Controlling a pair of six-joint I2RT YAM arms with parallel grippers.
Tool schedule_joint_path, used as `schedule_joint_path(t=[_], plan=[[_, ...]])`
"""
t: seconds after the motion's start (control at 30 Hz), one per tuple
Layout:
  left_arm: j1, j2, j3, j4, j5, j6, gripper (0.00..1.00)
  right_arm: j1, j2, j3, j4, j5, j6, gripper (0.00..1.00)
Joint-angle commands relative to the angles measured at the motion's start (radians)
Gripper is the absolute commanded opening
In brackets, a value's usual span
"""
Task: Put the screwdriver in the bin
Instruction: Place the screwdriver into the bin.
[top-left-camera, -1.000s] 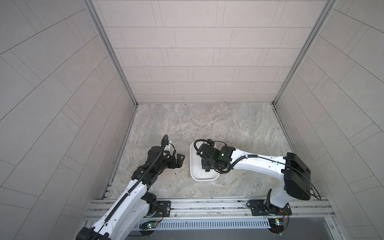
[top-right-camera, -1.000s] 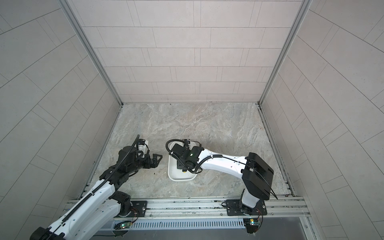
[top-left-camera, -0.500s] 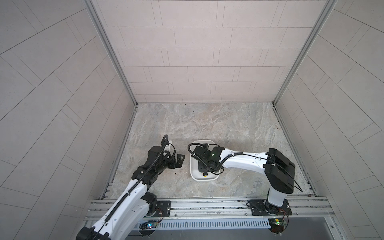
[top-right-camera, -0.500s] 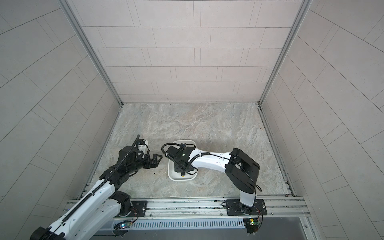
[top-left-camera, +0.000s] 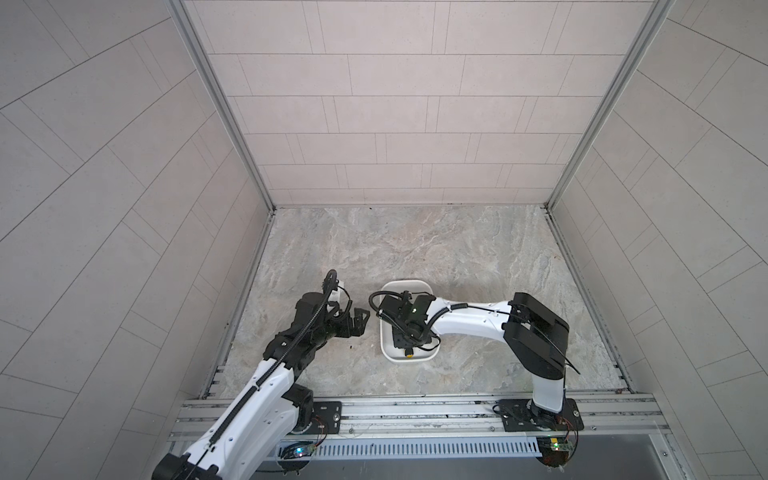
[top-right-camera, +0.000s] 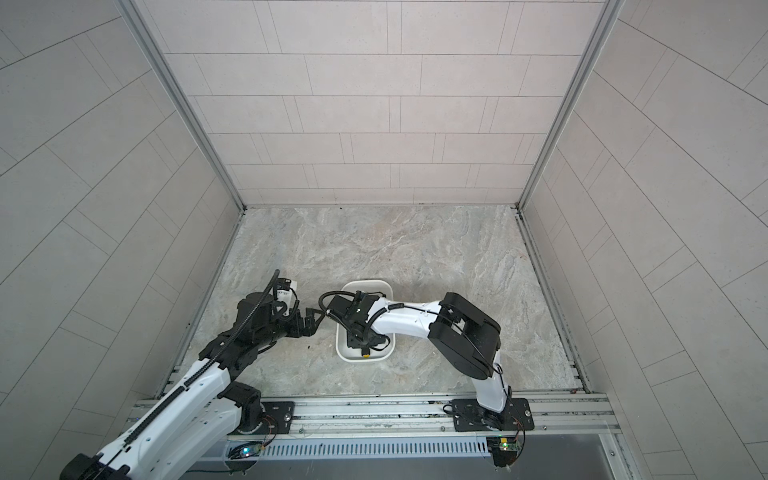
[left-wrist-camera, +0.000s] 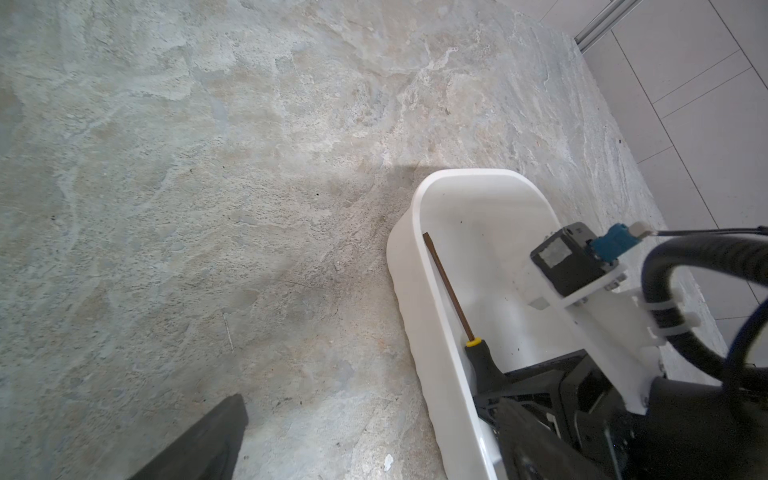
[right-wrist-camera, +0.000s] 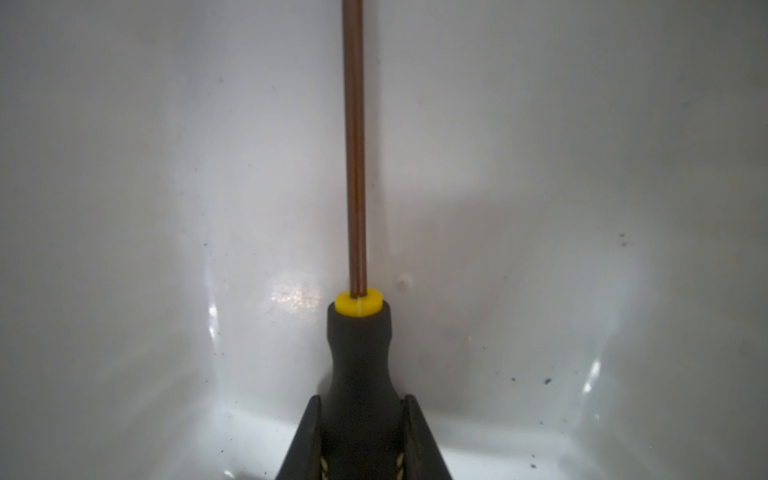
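Observation:
My right gripper opens next: the screwdriver's shaft and its shadow meet along the bin's bottom, so the screwdriver would settle inside.
The white bin lies on the stone floor near the front middle. My right gripper reaches down inside it, shut on the black handle of the screwdriver. The right wrist view shows the right gripper pinching the handle from both sides, with the thin shaft running on over the bin's smooth floor. In the left wrist view the screwdriver lies along the bin's near wall. My left gripper hangs open just left of the bin, holding nothing.
Tiled walls close in the floor on three sides. An aluminium rail carrying both arm bases runs along the front edge. The right arm's black elbow hangs over the floor to the right of the bin.
The right arm's elbow has swung left toward the bin, and its gripper has shifted toward the bin's front end, still holding the screwdriver. The left arm has not moved.

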Motion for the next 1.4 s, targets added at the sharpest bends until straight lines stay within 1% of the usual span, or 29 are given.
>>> schedule_joint_path(t=[0.0, 0.27, 0.37, 0.5, 0.7, 0.9, 1.0, 1.07, 1.13, 1.17, 1.2, 1.23, 1.27, 1.37], plan=[[-0.005, -0.006, -0.012, 0.016, 0.005, 0.015, 1.00, -0.006, 0.024, 0.014, -0.021, 0.005, 0.000, 0.12], [-0.005, -0.008, -0.014, 0.017, 0.004, 0.015, 1.00, -0.009, 0.025, 0.031, -0.054, 0.011, -0.017, 0.36], [-0.004, -0.008, -0.014, 0.017, 0.005, 0.015, 1.00, -0.008, 0.021, 0.048, -0.081, 0.018, -0.030, 0.42], [-0.004, -0.007, -0.014, 0.015, 0.004, 0.015, 1.00, -0.009, 0.007, 0.071, -0.123, 0.035, -0.044, 0.45], [-0.004, -0.009, -0.013, 0.016, 0.002, 0.016, 1.00, -0.009, -0.059, 0.121, -0.208, 0.031, -0.103, 0.48], [-0.005, -0.011, -0.009, 0.014, -0.008, 0.017, 1.00, -0.021, -0.138, 0.184, -0.335, -0.029, -0.216, 0.49], [-0.005, -0.013, -0.001, 0.013, -0.040, 0.020, 1.00, -0.038, -0.198, 0.204, -0.392, -0.042, -0.311, 0.47], [-0.005, -0.014, 0.013, 0.011, -0.080, 0.031, 1.00, -0.064, -0.281, 0.183, -0.359, -0.016, -0.395, 0.46], [-0.004, -0.018, 0.035, 0.018, -0.102, 0.063, 1.00, -0.110, -0.375, 0.153, -0.321, 0.038, -0.457, 0.47], [-0.005, -0.021, 0.052, 0.024, -0.109, 0.083, 1.00, -0.150, -0.425, 0.136, -0.300, 0.038, -0.487, 0.50], [-0.004, -0.023, 0.059, 0.035, -0.126, 0.089, 1.00, -0.196, -0.467, 0.119, -0.277, 0.021, -0.524, 0.61], [-0.004, -0.027, 0.064, 0.058, -0.150, 0.093, 1.00, -0.248, -0.510, 0.100, -0.253, 0.021, -0.559, 0.69], [-0.005, -0.031, 0.064, 0.084, -0.186, 0.093, 1.00, -0.304, -0.552, 0.080, -0.235, 0.033, -0.591, 0.71], [-0.004, -0.037, 0.050, 0.167, -0.301, 0.106, 1.00, -0.486, -0.645, 0.015, -0.168, 0.002, -0.662, 0.72]])
